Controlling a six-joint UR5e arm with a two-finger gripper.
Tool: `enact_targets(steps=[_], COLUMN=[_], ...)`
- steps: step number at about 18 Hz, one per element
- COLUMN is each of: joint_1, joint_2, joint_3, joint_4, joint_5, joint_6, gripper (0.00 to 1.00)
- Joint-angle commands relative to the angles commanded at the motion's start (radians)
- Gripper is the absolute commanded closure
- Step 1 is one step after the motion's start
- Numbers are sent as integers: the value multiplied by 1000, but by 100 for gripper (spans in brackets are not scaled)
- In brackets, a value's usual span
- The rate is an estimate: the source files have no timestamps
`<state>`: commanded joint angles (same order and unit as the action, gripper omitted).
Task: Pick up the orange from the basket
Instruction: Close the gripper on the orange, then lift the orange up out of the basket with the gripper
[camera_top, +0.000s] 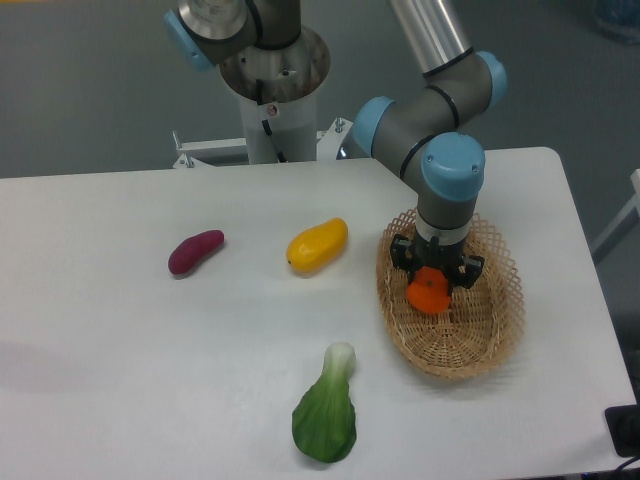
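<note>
My gripper already has hold of the orange (428, 293) by its round sides. Next it can pick the orange out of the wicker basket (480, 340).
The tan wicker basket (480, 340) lies on the right side of the white table. The small bright orange (428, 293) sits in the basket's upper left part. My gripper (436, 280) points straight down over the basket, directly on top of the orange. Its black fingers (402, 258) stand on either side of the fruit and are closed on it. The fingertips are hidden behind the orange and the gripper body, so I cannot see exactly where they touch the orange. The top of the orange is covered by the gripper.
An elongated yellow-orange fruit (317, 245) lies left of the basket. A purple sweet potato (195, 251) lies further left. A green bok choy (327, 415) lies near the front edge. The robot base (270, 80) stands behind the table.
</note>
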<state>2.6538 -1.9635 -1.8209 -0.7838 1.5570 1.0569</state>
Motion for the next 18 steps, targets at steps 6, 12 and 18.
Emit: enact_targets(steps=[6,12,18], joint_1=[-14,-34,-97], joint_2=[26,103,156], joint_3=[106,201,292], joint_4=[-18,-147,-298], joint_5=[-6,-63,-83], joint_6=[3,8,6], gripper=[35,35,34])
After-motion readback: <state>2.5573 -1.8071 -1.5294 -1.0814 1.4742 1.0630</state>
